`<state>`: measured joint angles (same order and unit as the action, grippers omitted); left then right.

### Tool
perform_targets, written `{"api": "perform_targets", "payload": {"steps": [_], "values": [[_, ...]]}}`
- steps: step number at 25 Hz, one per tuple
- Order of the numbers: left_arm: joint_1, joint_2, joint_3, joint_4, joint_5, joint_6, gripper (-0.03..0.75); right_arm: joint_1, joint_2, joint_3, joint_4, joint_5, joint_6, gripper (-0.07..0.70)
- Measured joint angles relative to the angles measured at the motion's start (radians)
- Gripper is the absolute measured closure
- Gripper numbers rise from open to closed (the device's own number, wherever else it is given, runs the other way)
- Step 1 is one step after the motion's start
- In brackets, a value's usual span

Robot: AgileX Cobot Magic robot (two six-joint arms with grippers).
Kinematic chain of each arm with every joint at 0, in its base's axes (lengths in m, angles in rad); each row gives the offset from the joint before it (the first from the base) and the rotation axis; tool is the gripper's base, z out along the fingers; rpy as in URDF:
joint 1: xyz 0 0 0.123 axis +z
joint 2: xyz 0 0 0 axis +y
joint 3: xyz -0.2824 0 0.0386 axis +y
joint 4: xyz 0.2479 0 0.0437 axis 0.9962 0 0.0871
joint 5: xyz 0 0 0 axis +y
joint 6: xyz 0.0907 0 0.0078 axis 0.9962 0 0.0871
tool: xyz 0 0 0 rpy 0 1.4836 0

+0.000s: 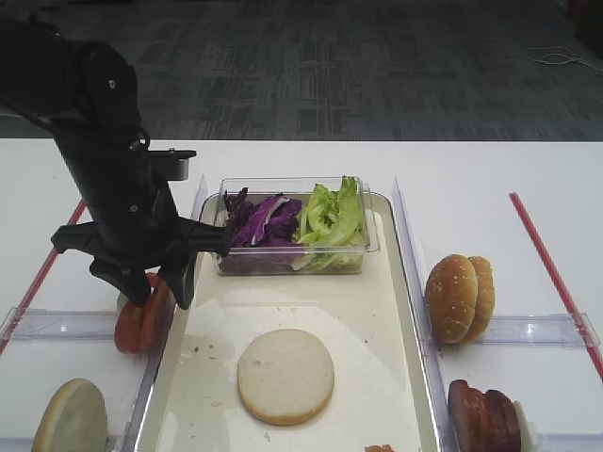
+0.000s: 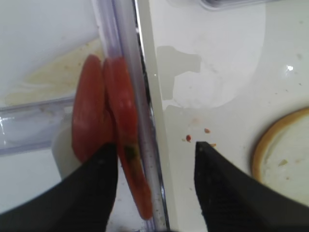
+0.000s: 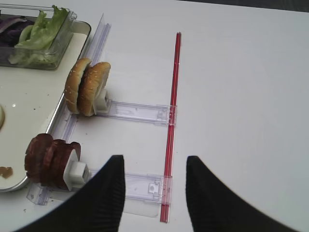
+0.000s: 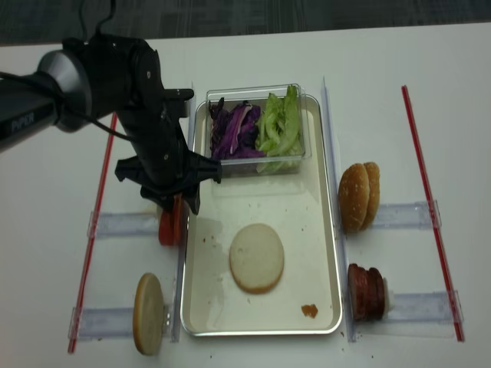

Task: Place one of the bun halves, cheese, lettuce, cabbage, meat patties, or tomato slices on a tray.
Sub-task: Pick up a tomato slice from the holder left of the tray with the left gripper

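Note:
The left gripper grabs the tomato slice's exposed upper edge [image 4: 177,221] next, to place that slice. It is squeezed between the other slice [image 4: 166,230] and the tray's rim.
My left gripper [image 2: 155,145] is open, low over two upright tomato slices [image 2: 91,111] beside the tray's [image 1: 396,311] left rim. One slice [image 2: 126,125] and the rim lie between its fingers, apart from the pads. A pale bun half [image 1: 285,375] lies flat on the tray. Cabbage [image 1: 264,221] and lettuce [image 1: 332,221] fill a clear tub. Two bun halves [image 3: 87,87] and the meat patties [image 3: 48,159] stand right of the tray. My right gripper [image 3: 155,158] hangs open over the bare table. No cheese shows.
The clear tub [image 1: 367,247] sits at the tray's far end. Another bun half [image 1: 71,419] stands in a holder at the near left. Clear plastic holders [image 3: 140,112] and red strips [image 3: 173,121] lie on the white table. A small red scrap [image 4: 309,310] is on the tray.

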<state>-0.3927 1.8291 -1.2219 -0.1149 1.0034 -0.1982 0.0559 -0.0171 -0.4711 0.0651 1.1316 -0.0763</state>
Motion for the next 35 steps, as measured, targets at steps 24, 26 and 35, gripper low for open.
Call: {"api": "perform_targets", "payload": {"steps": [24, 26, 35], "values": [[0.000, 0.037, -0.005, 0.048, -0.015, -0.011, 0.673, 0.000, 0.000, 0.000, 0.000, 0.000, -0.004, 0.305], [0.000, 0.037, -0.005, 0.051, -0.015, -0.011, 0.697, 0.000, 0.000, 0.000, 0.000, 0.000, -0.004, 0.305], [0.000, 0.037, -0.018, 0.055, 0.017, -0.019, 0.701, 0.000, 0.000, 0.000, 0.000, 0.000, -0.004, 0.305]]}}
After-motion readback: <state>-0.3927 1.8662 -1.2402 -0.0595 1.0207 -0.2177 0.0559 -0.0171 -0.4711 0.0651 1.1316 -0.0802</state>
